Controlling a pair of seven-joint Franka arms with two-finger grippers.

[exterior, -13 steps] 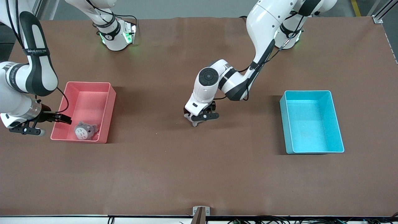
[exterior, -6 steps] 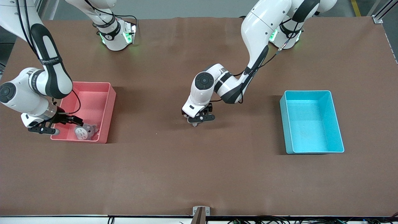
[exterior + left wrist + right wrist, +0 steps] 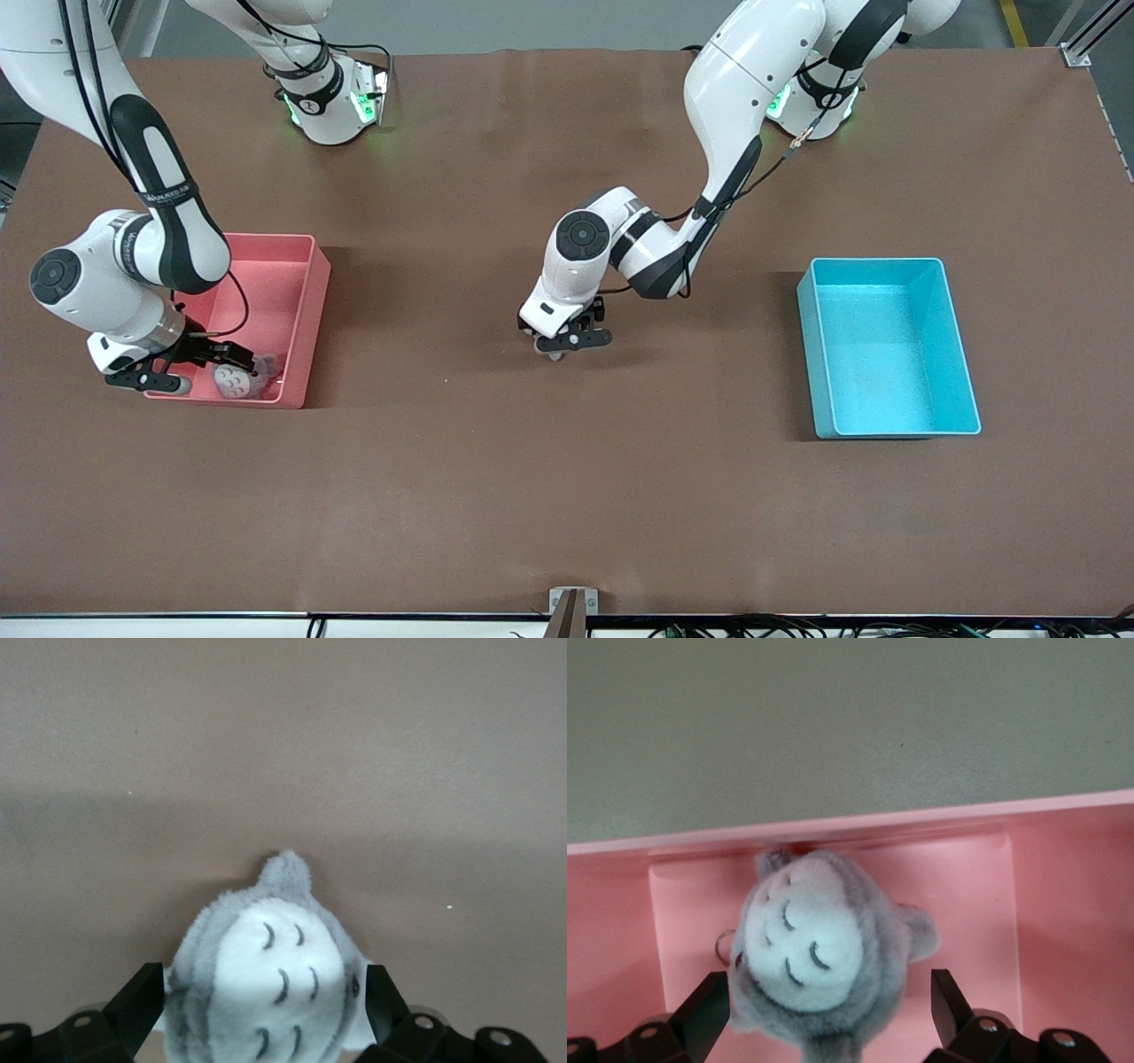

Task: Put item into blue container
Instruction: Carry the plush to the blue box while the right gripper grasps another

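Observation:
My fingers are on either side of the plush's body (image 3: 266, 992) and would hold the plush if I closed now, so my left gripper should close on it.
Two grey-and-white plush toys show. One plush (image 3: 555, 355) (image 3: 266, 966) lies on the brown table mid-way along it. My left gripper (image 3: 560, 346) (image 3: 263, 997) is down over it, open, one finger (image 3: 142, 1001) at each flank. The other plush (image 3: 236, 381) (image 3: 815, 948) lies in the pink bin (image 3: 275, 275) by its wall nearest the front camera. There my right gripper (image 3: 199, 368) (image 3: 830, 1001) hangs open, straddling it. The blue container (image 3: 886, 354) stands empty toward the left arm's end of the table.
The pink bin's wall (image 3: 833, 828) runs close beside the plush under my right gripper. A small metal ring (image 3: 723, 946) sticks out from that plush. Both arm bases (image 3: 332, 97) stand along the table's edge farthest from the front camera.
My right arm has come down over the plush inside the pink bin. My left gripper has shifted slightly and settled lower around the plush on the table.

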